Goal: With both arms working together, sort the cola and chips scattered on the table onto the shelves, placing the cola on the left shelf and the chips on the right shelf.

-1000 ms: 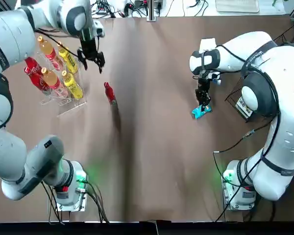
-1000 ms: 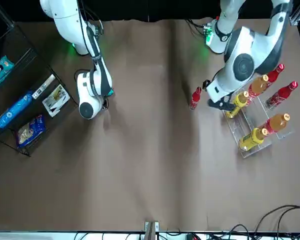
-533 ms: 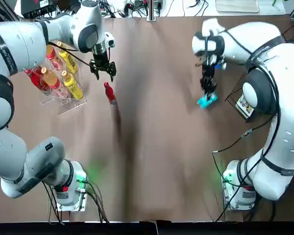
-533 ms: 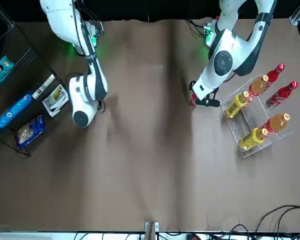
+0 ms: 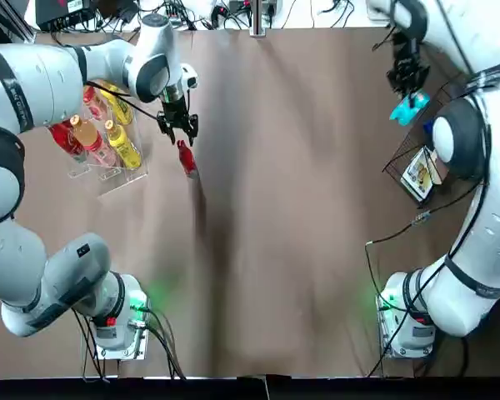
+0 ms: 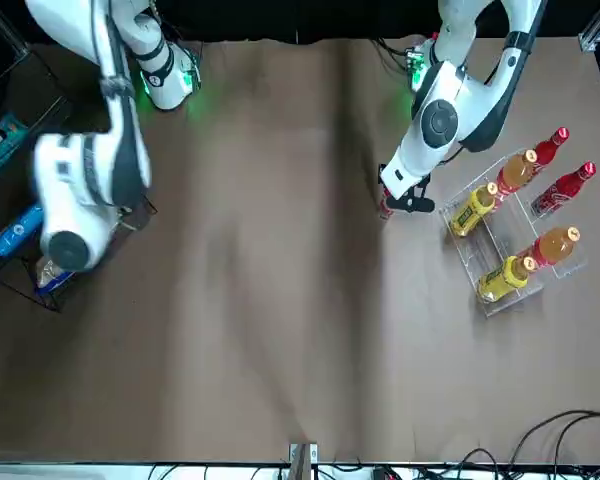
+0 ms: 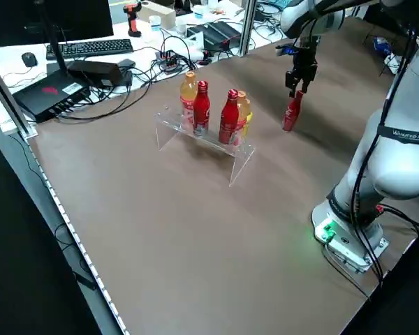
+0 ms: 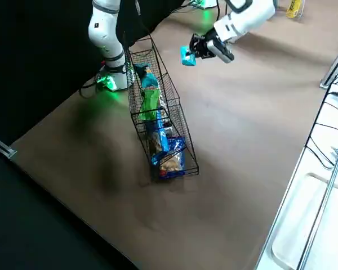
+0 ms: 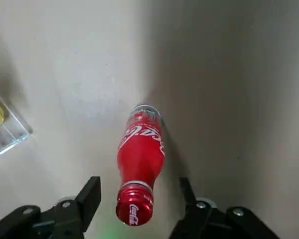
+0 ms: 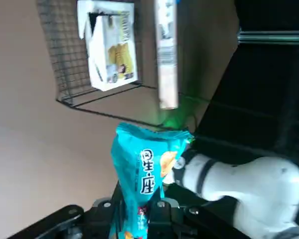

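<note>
The cola needs to stand in the clear shelf (image 9: 7,132). I should grab it by its red cap (image 9: 134,205) with my left gripper next.
One cola (image 5: 186,157) stands upright on the table (image 5: 275,208), just right of the left shelf (image 5: 108,171). My left gripper (image 5: 180,133) hangs open right over it; in the left wrist view its fingers (image 9: 88,195) flank the red cap without touching the cola (image 9: 139,159). Two more colas (image 7: 201,105) (image 7: 229,115) stand in the clear left shelf (image 7: 202,139). At the far right my right gripper (image 5: 407,86) is shut on a cyan chips packet (image 5: 408,109), held in the air beside the right shelf (image 8: 169,121), which holds a green chips packet (image 8: 151,104).
Orange-capped bottles (image 5: 85,132) and yellow bottles (image 5: 122,143) share the clear rack with the colas. The wire rack also holds dark blue bags (image 8: 168,147) and a white box (image 5: 418,173). Cables and a keyboard lie beyond the table's far edge.
My right gripper lifted the cyan packet off the table and carried it to the far right, beside the wire rack. My left gripper moved from the clear rack to over the standing cola.
</note>
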`<state>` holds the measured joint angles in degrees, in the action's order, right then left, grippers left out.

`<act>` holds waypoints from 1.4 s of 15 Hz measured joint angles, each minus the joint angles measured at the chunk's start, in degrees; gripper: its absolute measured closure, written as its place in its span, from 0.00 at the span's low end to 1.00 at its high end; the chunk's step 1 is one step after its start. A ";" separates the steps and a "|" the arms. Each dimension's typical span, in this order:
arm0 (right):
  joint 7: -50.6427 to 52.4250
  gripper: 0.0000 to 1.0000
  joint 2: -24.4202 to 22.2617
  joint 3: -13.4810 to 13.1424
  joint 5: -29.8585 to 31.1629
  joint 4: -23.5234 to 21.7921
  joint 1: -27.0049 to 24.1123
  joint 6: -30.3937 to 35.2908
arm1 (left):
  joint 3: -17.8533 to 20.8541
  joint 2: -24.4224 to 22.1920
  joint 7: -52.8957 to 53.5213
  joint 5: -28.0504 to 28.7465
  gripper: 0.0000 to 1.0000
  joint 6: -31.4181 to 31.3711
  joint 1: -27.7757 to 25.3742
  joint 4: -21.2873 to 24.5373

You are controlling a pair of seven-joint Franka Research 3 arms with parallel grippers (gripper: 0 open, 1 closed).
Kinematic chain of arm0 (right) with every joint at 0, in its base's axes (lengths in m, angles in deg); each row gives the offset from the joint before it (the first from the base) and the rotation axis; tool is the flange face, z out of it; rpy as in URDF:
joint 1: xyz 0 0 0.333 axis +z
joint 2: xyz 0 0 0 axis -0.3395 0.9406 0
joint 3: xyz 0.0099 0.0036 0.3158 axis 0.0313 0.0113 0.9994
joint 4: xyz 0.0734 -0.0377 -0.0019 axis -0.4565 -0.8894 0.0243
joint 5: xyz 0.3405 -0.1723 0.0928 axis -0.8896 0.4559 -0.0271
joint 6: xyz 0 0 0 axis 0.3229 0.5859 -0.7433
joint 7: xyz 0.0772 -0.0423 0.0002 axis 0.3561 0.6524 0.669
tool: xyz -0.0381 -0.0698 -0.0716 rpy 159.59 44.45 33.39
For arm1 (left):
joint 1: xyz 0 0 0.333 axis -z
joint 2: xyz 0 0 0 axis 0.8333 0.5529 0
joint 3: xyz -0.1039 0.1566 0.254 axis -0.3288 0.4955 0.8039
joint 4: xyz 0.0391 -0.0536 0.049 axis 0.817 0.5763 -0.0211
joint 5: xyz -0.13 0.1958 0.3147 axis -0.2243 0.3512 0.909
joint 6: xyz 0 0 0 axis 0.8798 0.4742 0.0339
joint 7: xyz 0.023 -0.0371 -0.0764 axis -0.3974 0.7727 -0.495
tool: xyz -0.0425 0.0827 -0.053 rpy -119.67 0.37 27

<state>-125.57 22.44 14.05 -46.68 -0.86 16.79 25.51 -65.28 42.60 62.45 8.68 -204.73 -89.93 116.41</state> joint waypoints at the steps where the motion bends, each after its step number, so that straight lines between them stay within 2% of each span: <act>1: 3.32 0.78 -2.28 -1.31 1.11 3.03 -1.05 3.66 | 0.00 0.00 -0.08 0.00 0.34 -0.01 0.00 0.83; 2: 5.48 0.78 -3.57 -1.72 2.39 4.01 -1.25 5.34 | 0.00 0.00 -0.14 0.00 0.34 -0.03 0.00 1.14; 3: 7.67 0.78 -4.78 -2.01 4.15 4.82 -1.28 7.39 | 0.00 0.00 -0.22 0.00 0.40 -0.05 0.00 1.31; 4: 9.59 0.78 -5.68 -2.25 5.80 5.67 -1.28 9.53 | 0.00 0.00 -0.40 0.00 0.40 -0.05 0.00 1.48; 8: 15.91 0.78 -6.51 -4.25 9.50 10.39 -1.28 15.59 | 0.00 0.00 -1.03 0.00 0.46 -0.07 0.01 2.23; 9: 17.19 0.78 -6.51 -4.88 10.37 11.13 -1.28 16.07 | 0.01 0.00 -1.36 0.00 0.49 -0.07 0.10 2.27; 11: 19.87 0.78 -6.54 -6.00 12.81 11.77 -1.30 16.27 | 0.00 0.00 -2.42 -0.03 0.68 -0.19 0.55 2.25; 14: 23.44 0.80 -7.90 -8.31 14.33 12.07 -1.72 15.92 | 0.00 -0.08 -4.10 -0.03 0.68 -0.27 0.78 2.23; 17: 25.10 0.81 -10.12 -8.90 14.34 10.90 -4.00 13.93 | 0.04 -0.08 -5.03 -0.03 0.68 -0.93 0.71 1.85; 19: 25.97 0.81 -10.53 -8.92 14.34 9.94 -5.64 12.78 | 0.15 -0.18 -6.80 -0.03 0.68 -0.83 0.58 -0.07; 21: 26.44 0.81 -10.53 -8.93 14.34 8.74 -7.15 12.12 | 0.40 -0.39 -7.80 0.01 0.68 3.20 0.45 -4.57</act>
<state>-99.13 11.90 5.13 -32.34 7.88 9.64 37.64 -64.88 42.21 54.65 8.69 -201.53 -89.48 111.84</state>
